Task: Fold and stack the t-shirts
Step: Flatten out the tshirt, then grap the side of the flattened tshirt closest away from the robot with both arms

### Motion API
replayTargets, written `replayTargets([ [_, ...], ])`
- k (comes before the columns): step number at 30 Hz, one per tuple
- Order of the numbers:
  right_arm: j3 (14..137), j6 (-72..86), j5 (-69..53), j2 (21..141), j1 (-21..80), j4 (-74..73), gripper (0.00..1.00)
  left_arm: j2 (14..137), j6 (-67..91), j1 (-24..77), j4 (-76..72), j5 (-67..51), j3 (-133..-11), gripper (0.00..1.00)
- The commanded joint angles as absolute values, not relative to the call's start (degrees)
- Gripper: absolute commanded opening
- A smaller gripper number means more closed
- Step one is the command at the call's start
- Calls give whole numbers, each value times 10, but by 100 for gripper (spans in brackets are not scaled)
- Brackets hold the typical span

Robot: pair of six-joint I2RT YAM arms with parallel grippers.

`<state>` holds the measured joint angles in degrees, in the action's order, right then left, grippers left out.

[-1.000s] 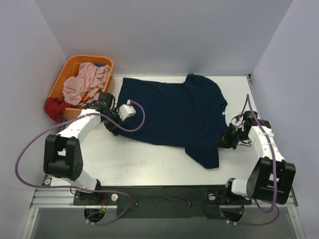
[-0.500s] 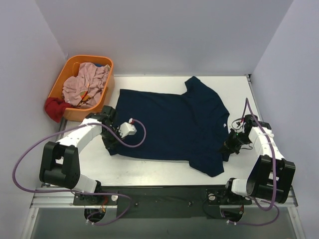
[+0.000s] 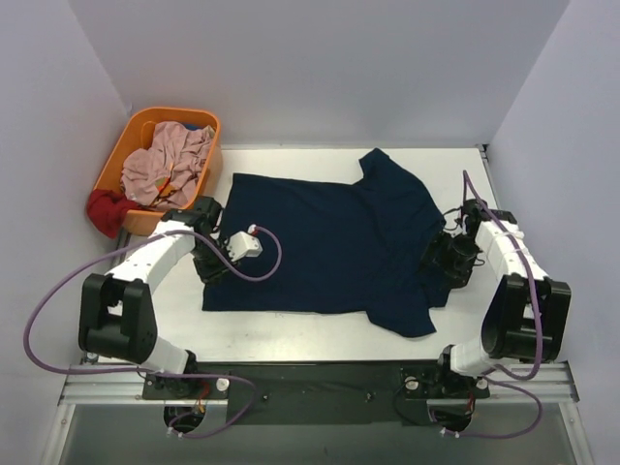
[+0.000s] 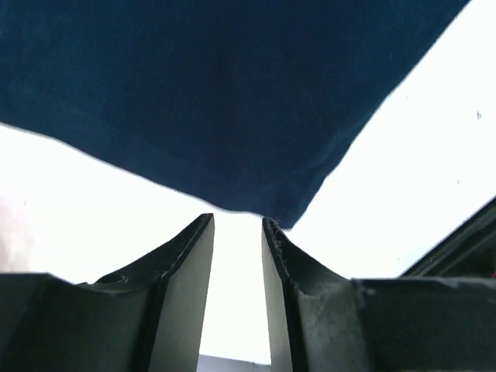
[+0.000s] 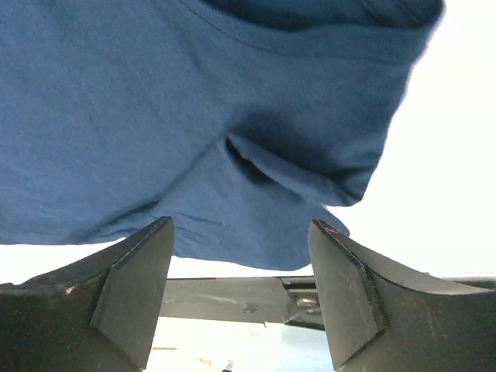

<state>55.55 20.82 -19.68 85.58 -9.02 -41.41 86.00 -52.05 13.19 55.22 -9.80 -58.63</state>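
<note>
My left gripper should grab the navy t-shirt [image 3: 329, 237] by its hem's near corner next, to fold its front side over.
A navy t-shirt [image 3: 329, 237] lies spread flat on the white table [image 3: 291, 329], one sleeve toward the back and one toward the front right. My left gripper [image 3: 205, 263] sits at the shirt's left hem. In the left wrist view the left gripper [image 4: 236, 221] is open by a narrow gap, with only bare table between its fingers and the shirt's corner [image 4: 294, 209] just past the tips. My right gripper [image 3: 441, 260] hovers at the shirt's right edge. In the right wrist view the right gripper [image 5: 240, 225] stands partly open and empty, with the shirt's cloth [image 5: 194, 101] beyond it.
An orange basket [image 3: 179, 110] at the back left holds a heap of pink clothes [image 3: 170, 160]. A red garment [image 3: 105, 208] hangs over its near side. Grey walls close in the table on three sides. The arms' bases stand at the near edge.
Both grippers were shut on the shirt's edges and have let go and opened. The shirt now lies flatter and squarer. The right gripper has moved back from the near sleeve.
</note>
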Motion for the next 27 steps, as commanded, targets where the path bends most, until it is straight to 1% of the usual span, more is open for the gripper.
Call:
replayTargets([
  [1, 590, 228, -99, 769, -77, -560, 65, 823, -578, 95, 697, -133, -645, 42],
  [3, 584, 241, -100, 736, -73, -597, 64, 818, -584, 87, 739, -137, -661, 42],
  [5, 562, 253, -122, 716, -73, -614, 64, 814, -579, 91, 757, -131, -642, 38],
  [6, 540, 257, -127, 713, -72, -617, 63, 810, -574, 94, 747, -127, -628, 35],
  [9, 486, 290, -127, 706, -75, -588, 64, 796, -561, 96, 698, -107, -558, 33],
  [10, 464, 308, -114, 708, -78, -578, 64, 793, -559, 96, 660, -98, -547, 34],
  [14, 427, 342, -74, 721, -81, -518, 65, 784, -569, 98, 543, -48, -510, 40],
  [16, 418, 352, -71, 726, -80, -494, 65, 781, -581, 100, 506, -47, -495, 43],
  [17, 405, 356, -69, 727, -80, -479, 65, 782, -587, 104, 497, -50, -482, 47],
  [20, 375, 372, -70, 725, -85, -429, 64, 781, -595, 108, 453, -78, -451, 48],
  [22, 349, 389, -93, 733, -89, -397, 61, 785, -599, 114, 437, -91, -428, 49],
  [25, 321, 402, -108, 753, -89, -367, 57, 787, -593, 120, 388, -70, -385, 49],
  [27, 313, 404, -103, 761, -90, -350, 52, 787, -590, 122, 349, -52, -365, 48],
])
